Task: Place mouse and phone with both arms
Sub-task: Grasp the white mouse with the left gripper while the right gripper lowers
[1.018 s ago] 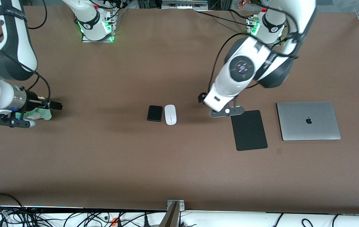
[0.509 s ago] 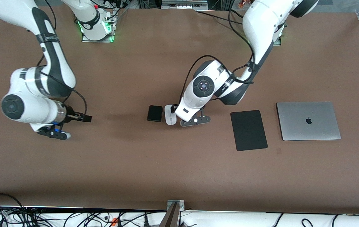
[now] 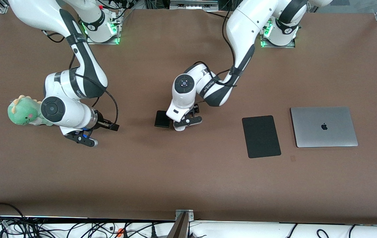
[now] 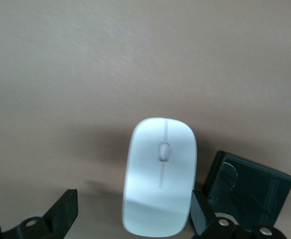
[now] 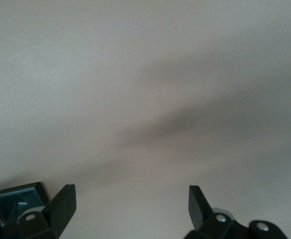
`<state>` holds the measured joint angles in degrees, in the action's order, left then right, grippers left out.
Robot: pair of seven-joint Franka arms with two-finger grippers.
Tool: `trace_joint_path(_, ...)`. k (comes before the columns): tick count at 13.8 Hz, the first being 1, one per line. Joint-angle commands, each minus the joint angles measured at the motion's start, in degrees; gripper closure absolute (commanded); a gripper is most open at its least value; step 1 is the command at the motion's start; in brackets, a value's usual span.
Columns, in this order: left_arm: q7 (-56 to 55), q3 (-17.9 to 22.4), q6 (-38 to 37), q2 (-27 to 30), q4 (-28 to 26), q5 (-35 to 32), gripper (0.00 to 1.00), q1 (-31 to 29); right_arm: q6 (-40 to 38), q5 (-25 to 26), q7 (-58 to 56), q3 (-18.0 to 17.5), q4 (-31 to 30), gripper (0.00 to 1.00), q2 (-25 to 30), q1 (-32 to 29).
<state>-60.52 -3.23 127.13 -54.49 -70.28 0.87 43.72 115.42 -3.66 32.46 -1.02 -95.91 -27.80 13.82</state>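
Observation:
My left gripper is to grab the white mouse by its long sides next, so it can place the mouse on the black mat (image 3: 261, 137).
The white mouse (image 4: 160, 191) lies on the brown table between my left gripper's (image 4: 133, 201) open fingers, one finger (image 4: 66, 209) on each side, with a gap on one side. In the front view the left gripper (image 3: 180, 121) hides the mouse. The black phone (image 3: 161, 119) lies right beside the mouse toward the right arm's end, partly covered by the left hand; it also shows in the left wrist view (image 4: 250, 191). My right gripper (image 3: 114, 127) is open and empty over bare table, between a plush toy and the phone; its wrist view (image 5: 131, 199) shows only tabletop between the fingers.
A flat black mat (image 3: 261, 136) and a closed silver laptop (image 3: 324, 126) lie toward the left arm's end. A green plush dinosaur (image 3: 21, 110) sits by the right arm's elbow. Cables hang along the table's near edge (image 3: 181, 216).
The left gripper swept from beside the mat to the mouse and now straddles it. The right arm swung toward the middle, uncovering the plush dinosaur.

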Motion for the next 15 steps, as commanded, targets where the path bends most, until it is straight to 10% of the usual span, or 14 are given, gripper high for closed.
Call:
trace_joint_path(1,-0.48,1.12,-0.74,-2.98,4.62,0.18,0.00,0.67,1.21,-0.56,1.28,0.23,-0.25,0.00,-0.24,1.20)
trace_joint_path(12,0.31,1.38,1.02,-4.57,4.71,0.09,0.01,0.67,1.48,-0.21,1.38,0.23,-0.86,0.00,-0.94,1.47)
trace_joint_path(15,0.66,1.38,1.02,-4.57,4.62,0.09,0.29,0.67,1.74,-0.12,1.38,0.23,-0.86,0.00,-0.94,1.56)
